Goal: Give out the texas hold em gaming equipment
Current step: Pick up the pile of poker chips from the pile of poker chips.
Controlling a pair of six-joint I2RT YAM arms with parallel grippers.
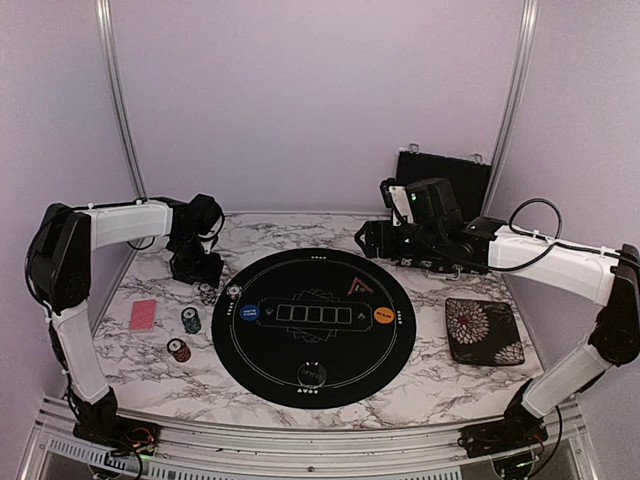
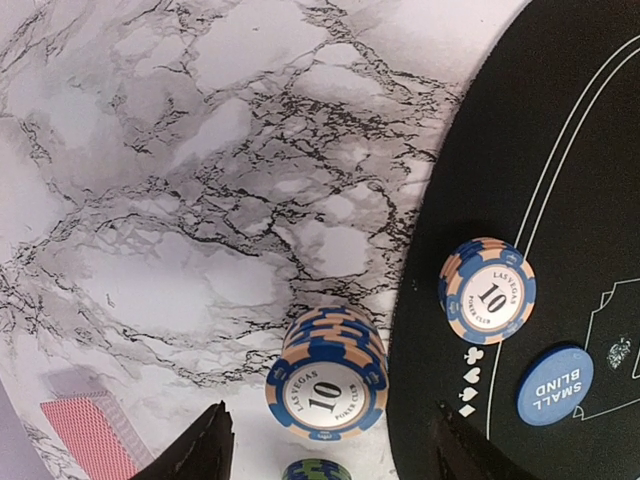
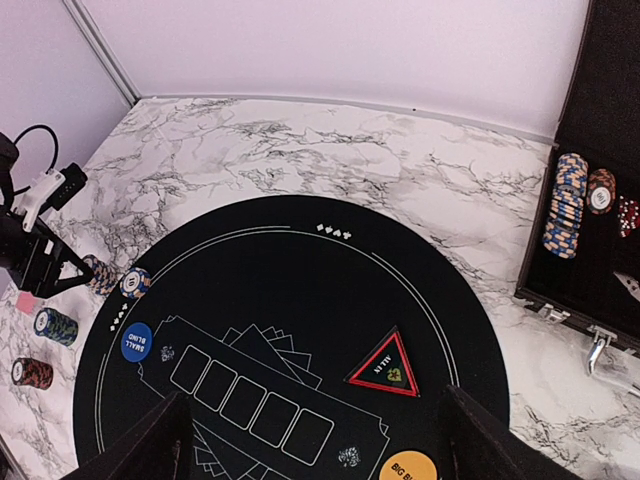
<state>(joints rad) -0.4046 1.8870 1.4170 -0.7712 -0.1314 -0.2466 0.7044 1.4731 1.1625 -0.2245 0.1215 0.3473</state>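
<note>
I should next grab the blue stack with my left gripper by the rims of its top chips. The lower chips then stay free to distribute.
A stack of blue poker chips [image 2: 326, 385] stands on the marble just off the black round mat [image 2: 560, 150]. My left gripper [image 2: 330, 455] is open around the stack's near side, with both fingers clear of it. A second blue stack [image 2: 486, 290] sits on the mat's edge beside the blue small-blind button [image 2: 555, 384]. A red-backed card [image 1: 143, 315], a green stack [image 1: 190, 320] and a red stack [image 1: 179, 350] lie to the left of the mat. The orange button [image 1: 384, 315] and the black button [image 1: 312, 374] rest on the mat. My right gripper [image 3: 315, 450] hangs open over the mat, holding nothing.
The open black chip case [image 1: 440, 175] stands at the back right with more chips [image 3: 565, 205] inside. A red-edged triangle marker [image 3: 385, 365] lies on the mat. The floral black pad [image 1: 484, 330] lies right of the mat. Walls close in the back and both sides.
</note>
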